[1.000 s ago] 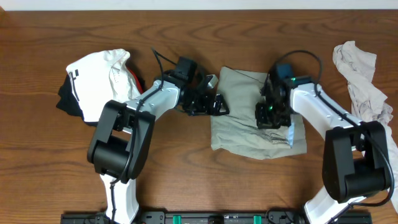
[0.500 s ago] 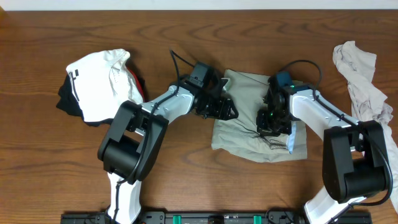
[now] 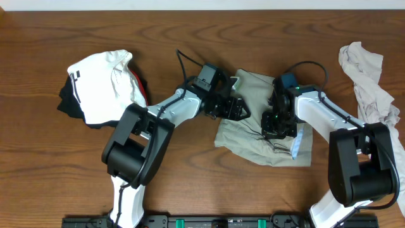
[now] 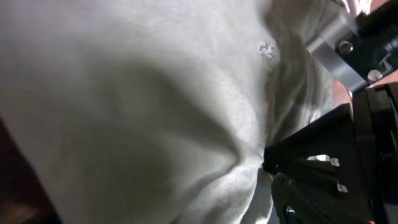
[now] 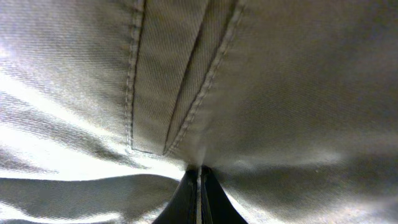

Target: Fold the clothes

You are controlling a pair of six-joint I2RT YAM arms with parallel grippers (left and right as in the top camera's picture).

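I should next grab the folded trousers with my left gripper by their edge facing the white bundle, so that I can lay them on it.
The clothes in play are pale khaki-green trousers (image 3: 253,142), lying folded mid-table with a light-blue strip (image 3: 297,144) at their right edge. My left gripper (image 3: 238,109) is over their upper left edge. In the left wrist view, khaki cloth (image 4: 155,93) fills the frame and hides its fingers, so I cannot tell how its jaws stand. My right gripper (image 3: 276,124) presses down on the middle of the trousers. In the right wrist view that gripper (image 5: 199,182) is shut, with puckered fabric (image 5: 186,74) pinched at its tips beside a stitched pocket seam.
A white, black and red bundle (image 3: 101,88) lies at the far left. A cream-beige garment (image 3: 367,76) is crumpled at the far right. The right arm's dark body (image 4: 336,162) shows close by in the left wrist view. Brown wooden table (image 3: 202,183) surrounds the garments.
My left gripper has moved right, from beside the trousers onto their upper left edge, pushing that edge inward. The right gripper has moved a little toward the front, still shut.
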